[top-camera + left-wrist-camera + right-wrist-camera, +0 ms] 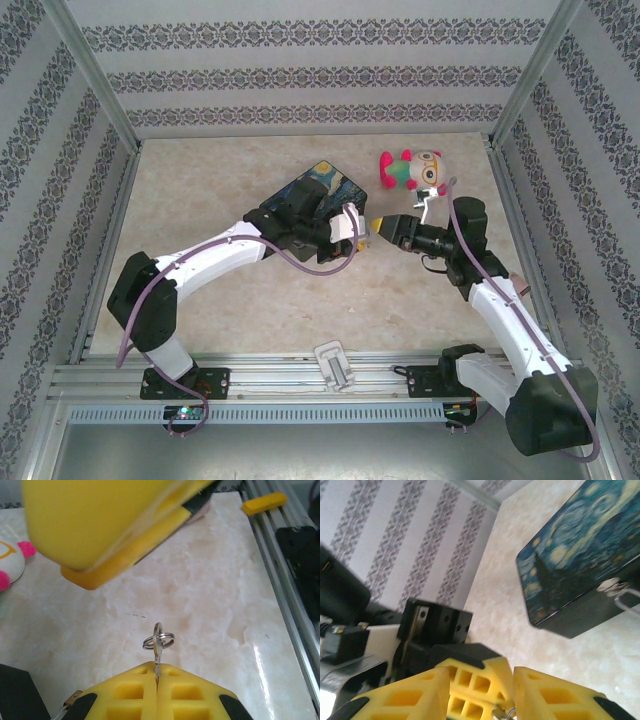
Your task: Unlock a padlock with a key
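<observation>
My right gripper grabs the key by its exposed head next, leaving the blade free to insert into the padlock and unlock it.
My left gripper (pixel 156 672) is shut on the key (pixel 158 652), which stands blade-down between the yellow pads with its head and small split ring (pixel 167 640) sticking out above the table. In the top view, the left gripper (pixel 362 232) meets my right gripper (pixel 383 225) tip to tip at mid-table. The right gripper (pixel 481 675) is open, its fingers either side of the left gripper's yellow tips, with the ring (pixel 502 713) just below. A thin silvery loop (pixel 624 600) hangs at the painted tin's latch, possibly the padlock's shackle. A brass body shows.
The painted tin (pixel 318 185) lies behind the left gripper, its lid dark blue with yellow swirls (pixel 570 555). A plush toy (pixel 415 170) sits at the back right. Patterned walls close three sides, and a metal rail (pixel 300 375) runs along the near edge.
</observation>
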Available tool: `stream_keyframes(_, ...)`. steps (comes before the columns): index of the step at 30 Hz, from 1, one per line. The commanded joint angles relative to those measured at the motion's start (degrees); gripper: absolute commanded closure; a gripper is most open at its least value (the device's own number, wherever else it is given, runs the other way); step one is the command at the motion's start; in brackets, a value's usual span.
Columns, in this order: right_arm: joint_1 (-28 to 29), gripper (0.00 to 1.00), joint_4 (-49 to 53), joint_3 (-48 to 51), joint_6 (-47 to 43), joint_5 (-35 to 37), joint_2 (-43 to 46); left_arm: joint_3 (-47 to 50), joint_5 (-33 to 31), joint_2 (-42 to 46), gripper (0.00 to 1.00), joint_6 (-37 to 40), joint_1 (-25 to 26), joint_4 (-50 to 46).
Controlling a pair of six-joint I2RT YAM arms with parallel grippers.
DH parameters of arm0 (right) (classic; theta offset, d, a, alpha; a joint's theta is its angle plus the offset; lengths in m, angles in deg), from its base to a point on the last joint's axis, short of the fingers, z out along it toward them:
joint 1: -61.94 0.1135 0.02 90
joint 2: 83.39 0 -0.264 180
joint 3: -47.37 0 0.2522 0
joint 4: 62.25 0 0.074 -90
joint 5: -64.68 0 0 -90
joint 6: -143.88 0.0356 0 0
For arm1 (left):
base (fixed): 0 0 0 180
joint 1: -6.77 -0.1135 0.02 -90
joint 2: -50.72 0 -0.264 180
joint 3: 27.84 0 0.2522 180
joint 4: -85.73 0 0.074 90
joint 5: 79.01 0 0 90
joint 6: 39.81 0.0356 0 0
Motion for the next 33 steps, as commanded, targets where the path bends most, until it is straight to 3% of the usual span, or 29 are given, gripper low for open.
stream_keyframes(1,-0.4,0.62,6.9,-2.5,-6.5,-11.1,1.0,-2.6,3.8,2.2,1.00,8.3,0.3,-10.9)
stream_keyframes(10,0.5,0.70,14.3,-3.8,-15.4,-12.8,4.1,-9.0,10.3,-0.1,1.00,13.5,-0.3,-22.7)
stream_keyframes(16,3.7,0.71,24.0,-5.6,-24.2,-5.9,4.0,-11.8,12.7,-1.9,1.00,14.4,-0.7,-26.5)
stream_keyframes(33,10.3,0.72,26.7,-7.0,-28.2,-0.3,3.2,-12.7,13.6,-2.2,1.00,14.4,-1.1,-29.2)
